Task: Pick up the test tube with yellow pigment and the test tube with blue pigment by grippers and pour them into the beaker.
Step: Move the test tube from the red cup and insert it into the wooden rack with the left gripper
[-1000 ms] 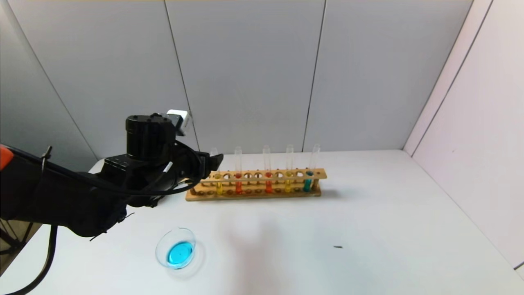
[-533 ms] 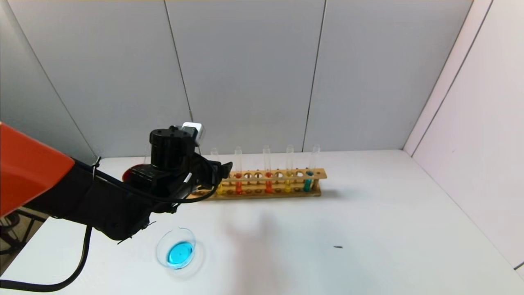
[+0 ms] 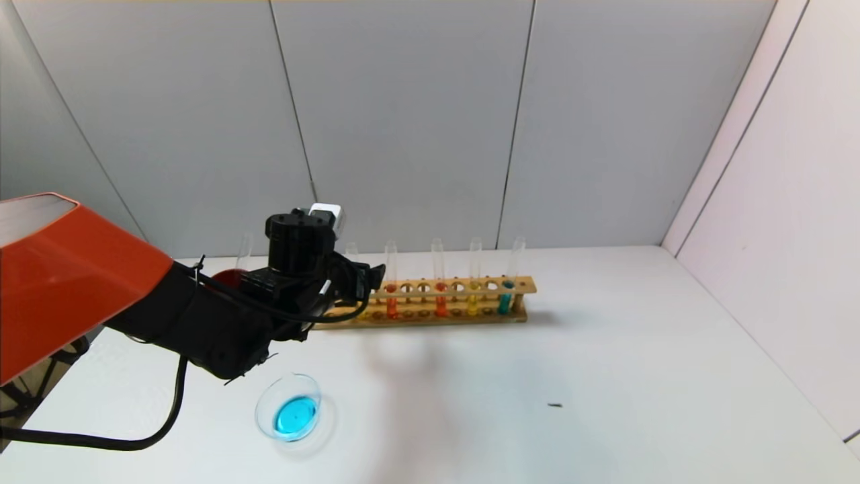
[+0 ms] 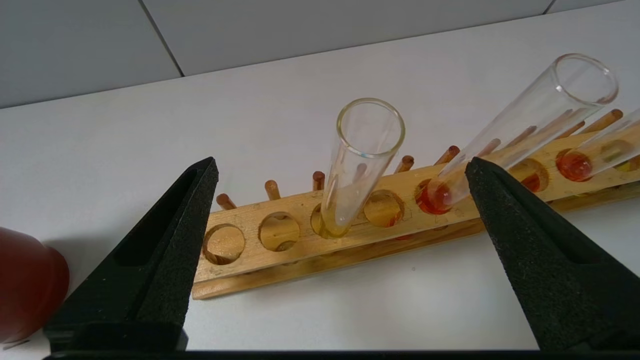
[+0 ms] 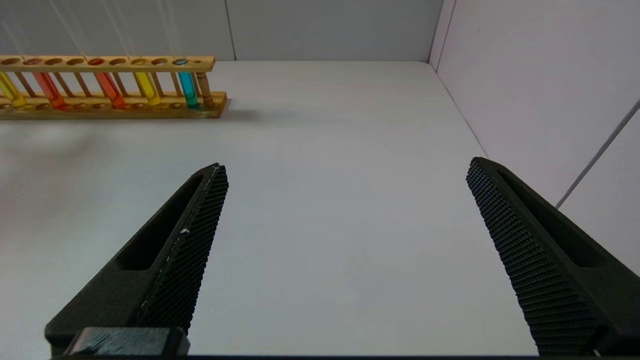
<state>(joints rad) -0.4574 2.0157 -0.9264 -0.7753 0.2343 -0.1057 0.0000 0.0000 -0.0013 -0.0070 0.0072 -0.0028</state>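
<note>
Next, my left gripper grabs the yellow test tube by its exposed upper section (image 3: 352,249), since the rack's drilled board (image 3: 459,286) surrounds the glass further down.
A wooden rack (image 3: 430,304) holds several tubes. My left gripper (image 3: 373,274) is open at the rack's left end. In the left wrist view my left gripper (image 4: 342,162) straddles the leftmost test tube with yellow pigment (image 4: 352,175) without touching it. A second yellow tube (image 3: 473,296) stands further right. The test tube with blue pigment (image 3: 504,300) stands at the rack's right end and also shows in the right wrist view (image 5: 188,90). The beaker (image 3: 289,407) sits near the front left with blue liquid in it. My right gripper (image 5: 345,167) is open and empty over bare table.
Two orange-red tubes (image 3: 391,299) stand in the rack, one right next to the yellow tube (image 4: 505,140). A dark red cup (image 4: 25,282) stands left of the rack, behind my left arm. A small dark speck (image 3: 554,405) lies on the table. Walls close the back and right.
My left arm has reached forward and to the right, bringing its open gripper up to the rack's left end. The tubes and the beaker have not moved.
</note>
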